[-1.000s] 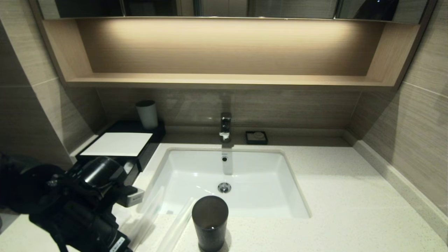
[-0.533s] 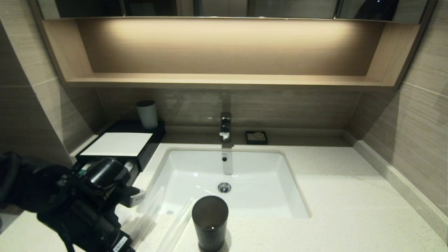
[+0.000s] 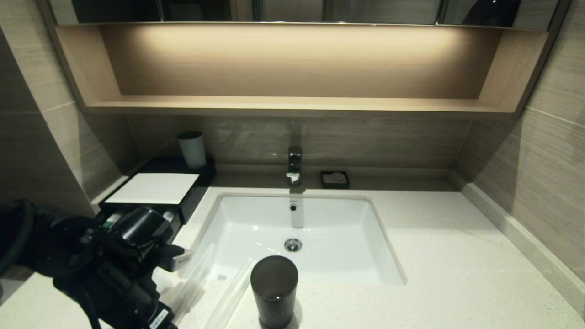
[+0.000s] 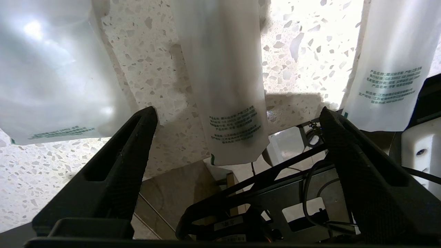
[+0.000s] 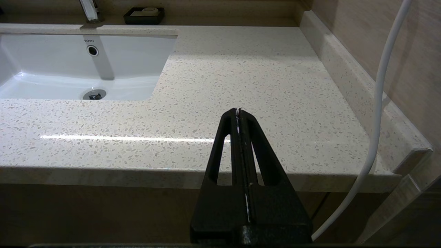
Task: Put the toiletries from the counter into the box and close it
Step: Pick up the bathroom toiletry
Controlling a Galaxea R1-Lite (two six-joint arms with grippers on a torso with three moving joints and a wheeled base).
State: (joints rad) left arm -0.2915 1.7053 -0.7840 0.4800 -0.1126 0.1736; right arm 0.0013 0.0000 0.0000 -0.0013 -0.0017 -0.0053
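Note:
My fingers reach the counter on either side of the middle packet's printed end point(image 3: 183, 305) point(image 4: 234, 128), so my left gripper needs to close. Closing now would catch that packet.
Three translucent white toiletries with green print lie on the speckled counter point(image 4: 162, 79): a wide sachet point(image 4: 44, 69) and two long packets point(image 4: 227, 86) point(image 4: 389, 65). My left gripper point(image 4: 239, 117) hangs open over the counter's front edge, and the middle packet's end pokes out between its fingers point(image 4: 137, 137), untouched. In the head view the left arm point(image 3: 123, 256) covers the sachet; the long packets point(image 3: 196, 274) point(image 3: 233, 292) show beside it. The black box point(image 3: 155, 188) with its white sheet top stands at the back left, its front partly hidden by my wrist. My right gripper point(image 5: 238, 112) is shut and empty, before the counter's front edge.
A dark cup point(image 3: 274, 290) stands at the front edge, right of the packets. The white basin point(image 3: 320, 256) lies in the middle with the faucet point(image 3: 295, 164) behind it. A grey cup point(image 3: 192, 148) stands on the box's back end. A soap dish point(image 3: 335, 179) sits by the wall.
My left arm has shifted slightly to the right and nearer the packets; its gripper stays open. The packets and the right arm have not moved.

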